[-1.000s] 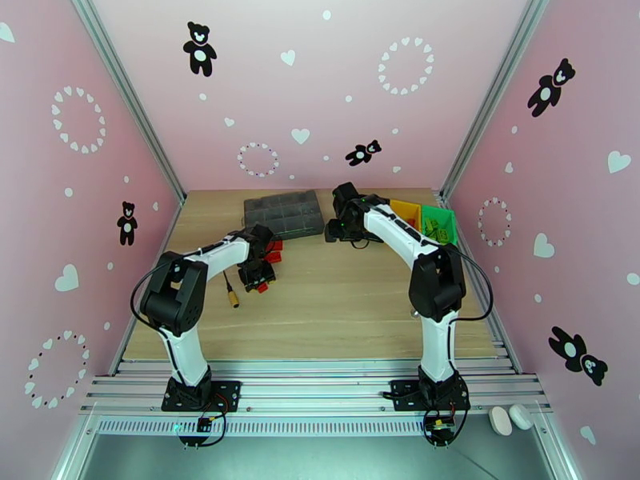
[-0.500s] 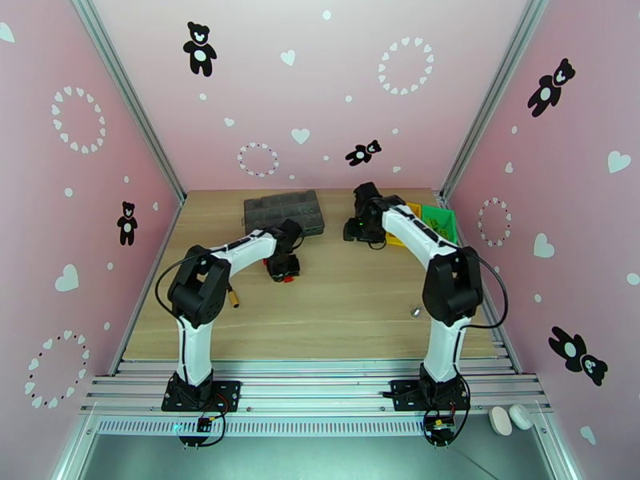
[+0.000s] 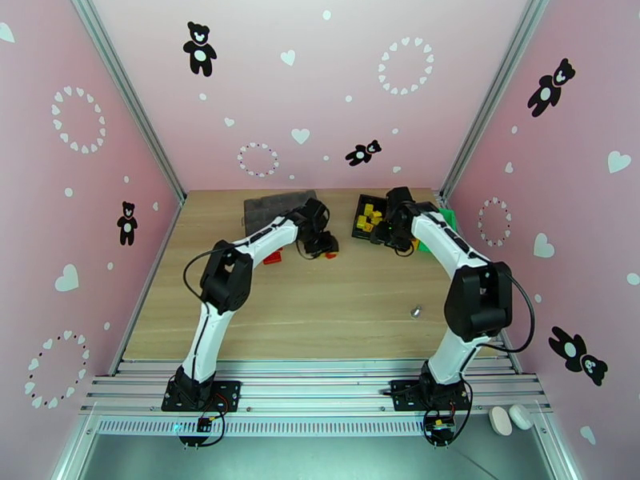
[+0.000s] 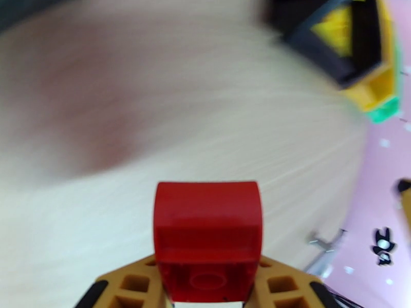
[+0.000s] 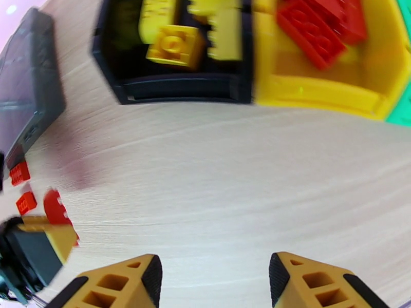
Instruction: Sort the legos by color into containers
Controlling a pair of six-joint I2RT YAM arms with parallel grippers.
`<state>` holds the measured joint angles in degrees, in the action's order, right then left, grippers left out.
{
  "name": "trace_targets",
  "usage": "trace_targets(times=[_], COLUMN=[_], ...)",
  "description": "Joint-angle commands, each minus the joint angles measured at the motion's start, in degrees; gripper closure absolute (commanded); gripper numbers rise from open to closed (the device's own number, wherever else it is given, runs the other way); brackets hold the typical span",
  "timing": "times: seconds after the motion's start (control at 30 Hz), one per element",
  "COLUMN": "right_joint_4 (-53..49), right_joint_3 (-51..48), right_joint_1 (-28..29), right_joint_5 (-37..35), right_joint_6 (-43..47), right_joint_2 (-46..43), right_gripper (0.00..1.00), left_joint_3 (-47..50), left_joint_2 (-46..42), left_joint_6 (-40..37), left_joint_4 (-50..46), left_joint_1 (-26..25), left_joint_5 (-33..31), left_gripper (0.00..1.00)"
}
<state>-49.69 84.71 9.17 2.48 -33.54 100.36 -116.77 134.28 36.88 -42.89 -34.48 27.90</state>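
My left gripper should keep holding the red lego and first move about 5 cm back toward my base and about 4 cm down, to the clear spot before the bins. It's too early to let go: if I opened now, the lego would drop short of that spot.
My left gripper (image 4: 208,275) is shut on a red lego (image 4: 207,242) and hangs over the table's middle (image 3: 323,248), left of the containers. The black bin (image 5: 174,91) has yellow legos (image 5: 172,44) in it, the yellow bin (image 5: 318,91) has red legos (image 5: 313,26), and a corner of the green bin (image 5: 403,114) shows beside it. Just in front of the bins, my right gripper (image 5: 213,283) is open with nothing between its fingers (image 3: 392,232). Loose red legos (image 3: 274,256) lie on the wood under the left arm.
The dark grey organizer box (image 3: 268,203) sits at the back, partly behind the left arm. A small metal piece (image 3: 415,311) lies on the table to the right. Pink walls close in the table on three sides.
The left arm has swung from the red pile rightward toward the bins, its gripper closing on a red brick. The right arm has shifted right, uncovering the black bin.
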Motion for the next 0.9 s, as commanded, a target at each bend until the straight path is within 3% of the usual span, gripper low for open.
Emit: trace_targets(times=[0.0,0.23,0.37,0.47,0.53,0.67,0.77,0.87], right_joint_4=[-2.39,-3.84,0.23,1.87,1.82,0.85,0.2,0.23], right_joint_3=[-1.98,-5.87,-8.54,-8.52,-8.17,-8.23,-8.84,-9.55], right_joint_1=[-2.47,-7.6,-9.76,-9.78,-9.79,-9.49,-8.29,-6.46], right_joint_5=[-0.88,-1.47,4.97,8.04,8.46,8.35,7.29,6.54], right_joint_6=[-2.31,-4.11,-5.45,-6.26,-6.51,-6.22,-5.89,-6.09], right_joint_2=[-4.12,-8.56,-10.5,-10.21,-9.74,-9.49,-9.22,-8.65], right_gripper=[0.4,0.4,0.39,0.39,0.39,0.39,0.39,0.4], left_joint_3=[-10.08,-33.24,-35.79,-35.77,-35.77,-30.67,-20.07,-10.55], left_joint_2=[5.76,20.12,23.04,22.93,21.93,15.87,9.72,5.48], left_joint_6=[1.78,10.37,17.1,16.44,11.4,-1.6,-4.81,-5.0], left_joint_4=[2.01,7.32,16.87,15.3,6.92,-13.0,-17.47,-16.61], left_joint_1=[-0.89,-2.69,-3.26,-3.33,-3.44,-4.09,-4.76,-5.58], left_joint_5=[8.21,16.97,19.91,18.79,16.14,2.36,-5.89,-9.57], left_gripper=[0.8,0.8,0.8,0.8,0.81,0.81,0.81,0.8])
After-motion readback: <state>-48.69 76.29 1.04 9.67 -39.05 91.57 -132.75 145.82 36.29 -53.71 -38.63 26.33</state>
